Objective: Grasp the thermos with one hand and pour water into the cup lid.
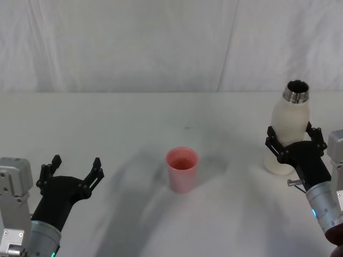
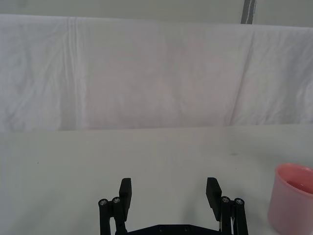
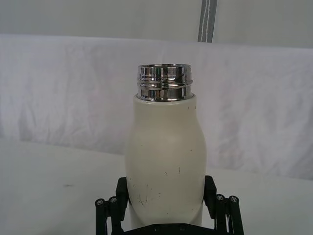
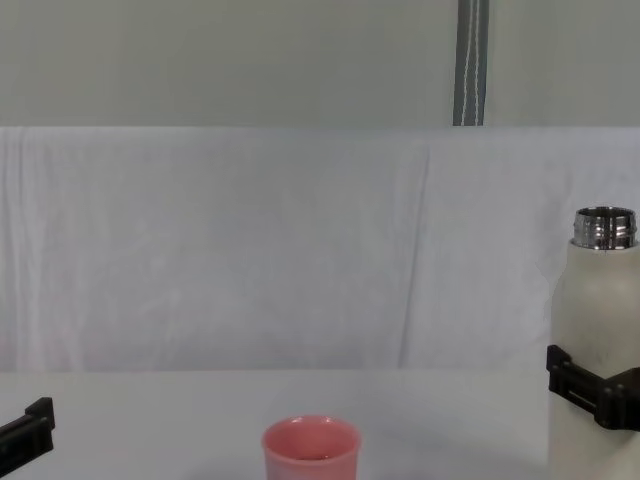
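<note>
Next, my right gripper should set the thermos upright on the table before it backs away, since it still holds the thermos slightly tilted.
The cream-white thermos is slightly tilted at the right, its steel neck uncapped; it also shows in the right wrist view and the chest view. My right gripper holds the thermos, with its black fingers on either side of the thermos's lower body, close against its wall. The pink cup stands at the table's middle, with a little liquid inside. My left gripper hovers open and empty at the near left, well left of the cup.
The white table runs back to a white draped cloth. Open tabletop lies between the cup and the thermos, and between the cup and my left gripper.
</note>
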